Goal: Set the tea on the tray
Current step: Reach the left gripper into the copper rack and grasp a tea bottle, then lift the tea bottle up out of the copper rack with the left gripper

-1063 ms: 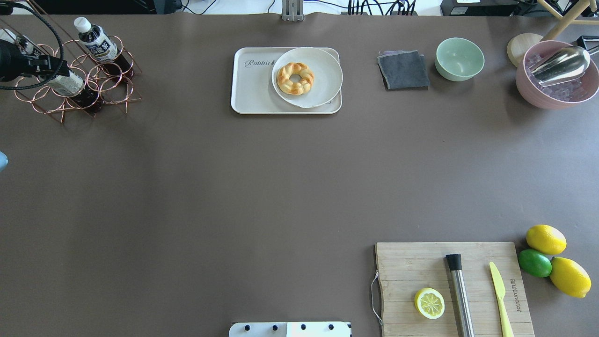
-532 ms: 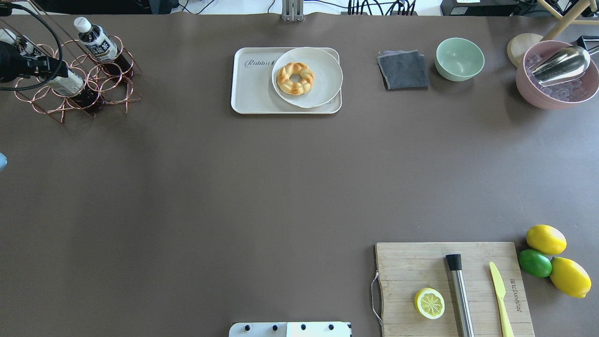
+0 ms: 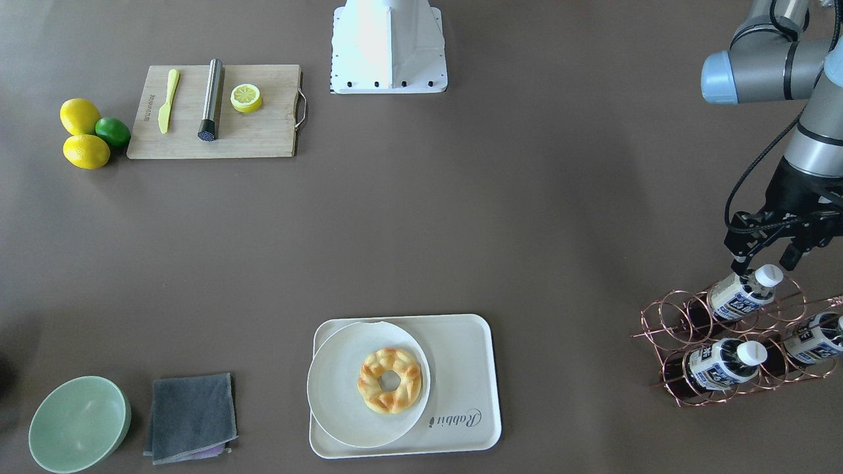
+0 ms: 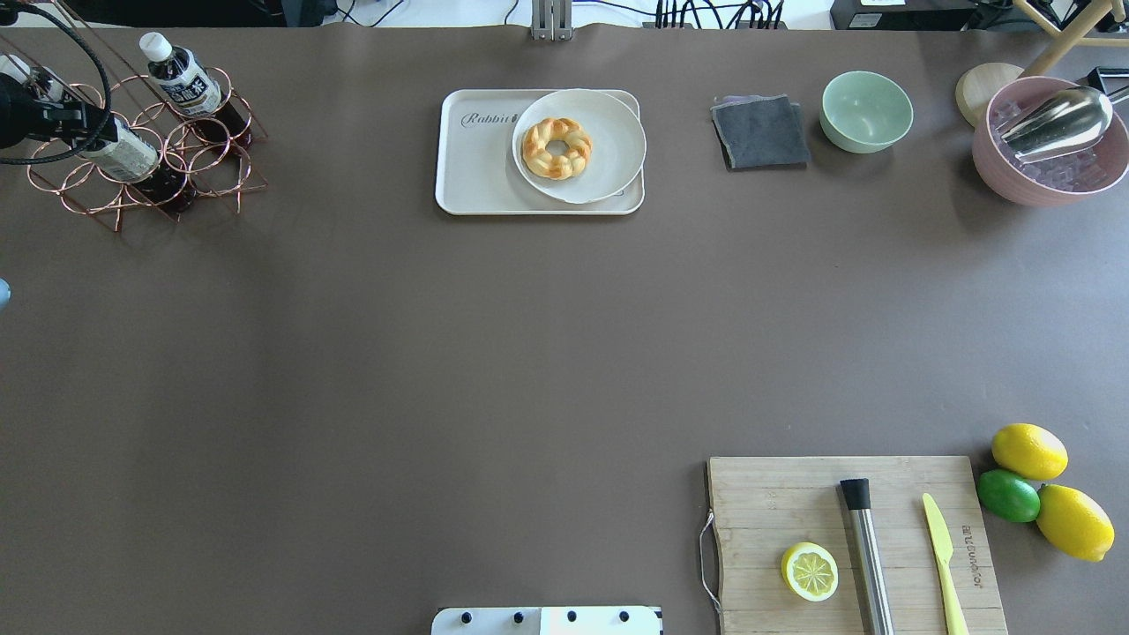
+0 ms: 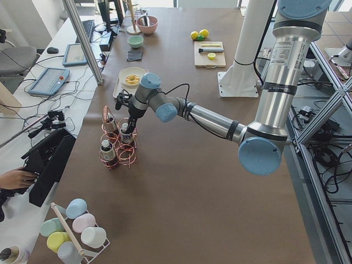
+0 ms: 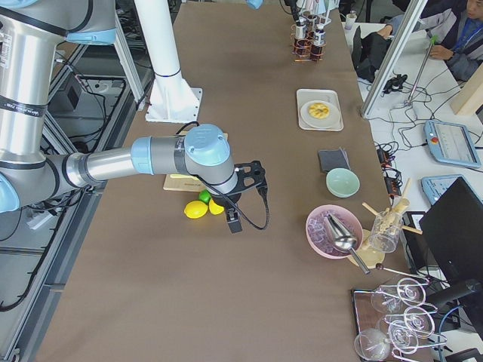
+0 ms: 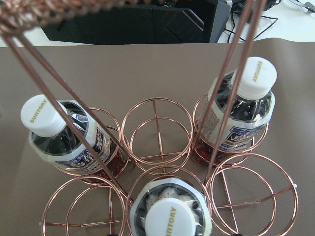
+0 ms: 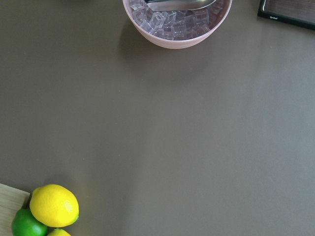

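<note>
I should next use my left gripper to pick up the top bottle by its white cap [image 3: 768, 276], so that I can place tea on the tray [image 3: 461, 368].
Three tea bottles stand upright in a copper wire rack [image 3: 665, 316]. The nearest to my left gripper is the top bottle [image 3: 734, 296]; the others [image 3: 714, 364] [image 3: 813, 339] sit lower. In the left wrist view the closest cap [image 7: 170, 216] is at the bottom edge. My left gripper [image 3: 765, 255] is open, its fingers either side of and just above the top bottle's white cap [image 3: 768, 274]. The cream tray [image 3: 461, 368] [image 4: 476, 168] lies mid-table and carries a round plate [image 3: 336, 388] with a doughnut [image 3: 390, 380]. My right gripper [image 6: 235, 222] hangs near the lemons; I cannot tell if it is open.
A wooden cutting board [image 4: 776, 503] holds a lemon half, a steel muddler and a yellow knife. Lemons and a lime [image 4: 1008, 495] lie beside it. A grey cloth [image 4: 760, 132], a green bowl [image 4: 866, 110] and a pink ice bowl [image 4: 1050, 145] line the far side.
My left gripper has shifted slightly toward the table's left edge over the rack. The bottles, tray and right arm have not moved.
</note>
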Tool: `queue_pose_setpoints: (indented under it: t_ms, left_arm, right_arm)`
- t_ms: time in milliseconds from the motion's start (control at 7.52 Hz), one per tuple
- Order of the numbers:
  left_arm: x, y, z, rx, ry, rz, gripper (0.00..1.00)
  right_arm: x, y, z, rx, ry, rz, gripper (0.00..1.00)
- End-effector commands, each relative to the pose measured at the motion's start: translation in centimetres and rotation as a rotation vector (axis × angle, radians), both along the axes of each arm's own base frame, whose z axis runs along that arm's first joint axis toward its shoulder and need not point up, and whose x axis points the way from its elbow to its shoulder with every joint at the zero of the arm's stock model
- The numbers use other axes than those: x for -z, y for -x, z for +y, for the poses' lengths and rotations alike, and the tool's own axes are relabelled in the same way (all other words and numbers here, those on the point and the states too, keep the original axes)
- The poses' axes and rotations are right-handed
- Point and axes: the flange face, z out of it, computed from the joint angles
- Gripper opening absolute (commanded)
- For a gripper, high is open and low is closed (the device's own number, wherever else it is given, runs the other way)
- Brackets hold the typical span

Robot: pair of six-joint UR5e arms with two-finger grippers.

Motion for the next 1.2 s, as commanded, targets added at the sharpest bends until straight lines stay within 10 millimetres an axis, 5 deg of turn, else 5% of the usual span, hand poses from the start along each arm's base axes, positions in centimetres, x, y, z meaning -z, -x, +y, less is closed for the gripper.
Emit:
queue_pose_setpoints:
  t_ms: [0, 266, 532, 665, 1063]
  left_arm:
    - [0.2, 0.0, -0.3, 0.005, 0.003, 0.002, 0.55]
    - [0.8, 0.2, -0.1, 0.009, -0.001, 0.01, 0.0]
    - [1.6, 2.9, -0.8, 0.0, 0.03, 0.067, 0.0]
    - [4.5, 5.0, -2.1, 0.0, 0.064, 0.11, 0.0]
    - [13.1, 8.3, -0.5, 0.032, 0.095, 0.119, 0.0]
  right_arm:
    - [-0.1, 0.0, 0.1, 0.0, 0.002, 0.0, 1.0]
    - [-0.1, 0.0, 0.1, 0.0, 0.003, 0.0, 1.0]
    - [-0.1, 0.0, 0.1, -0.001, 0.004, -0.002, 1.0]
    - [-0.1, 0.0, 0.1, -0.001, 0.004, -0.002, 1.0]
    - [-0.1, 0.0, -0.1, -0.001, 0.004, -0.003, 1.0]
